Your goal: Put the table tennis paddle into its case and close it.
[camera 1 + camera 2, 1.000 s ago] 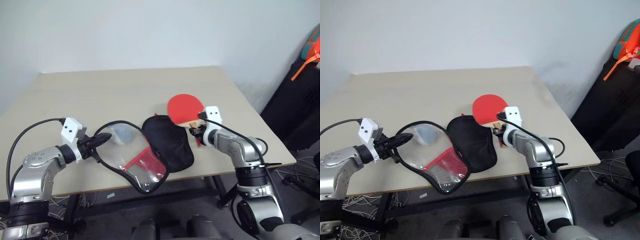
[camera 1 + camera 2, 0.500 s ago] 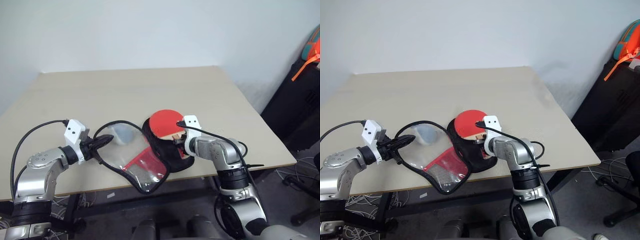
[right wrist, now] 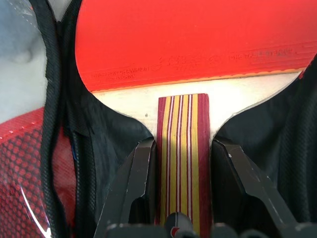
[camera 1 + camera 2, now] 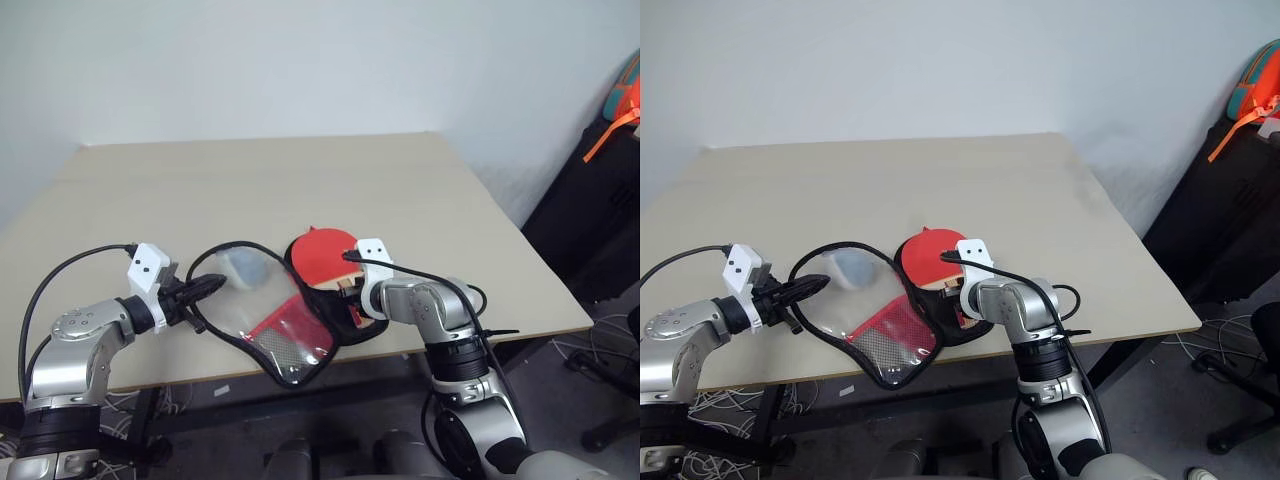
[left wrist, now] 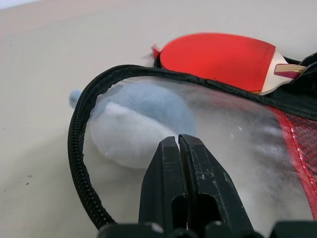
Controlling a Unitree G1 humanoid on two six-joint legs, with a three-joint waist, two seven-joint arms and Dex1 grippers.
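The paddle's red side is over the black lining (image 3: 111,124) inside the case's rim and the paddle would rest there, so my right gripper should open its fingers.
The case (image 4: 335,305) lies open near the table's front edge, black lining up. Its clear plastic flap (image 4: 262,312) with a red mesh corner is spread toward my left. My left gripper (image 4: 212,284) is shut on nothing, above the clear flap. The table tennis paddle (image 4: 322,256) has its red face (image 3: 198,39) over the black lining. My right gripper (image 3: 181,151) is shut on its striped wooden handle (image 3: 181,134), one finger on each side. The gripper (image 4: 350,292) sits at the case's right half, angled down.
A small grey-white lump (image 5: 133,119) lies under the clear flap. The beige table (image 4: 250,180) stretches away behind the case. The case overhangs the front edge slightly. Black furniture with an orange strap (image 4: 605,140) stands off the table's right side.
My right gripper has carried the paddle leftward and toward me, from beside the case to over its black lining, tilting downward. The left gripper has stayed put above the flap.
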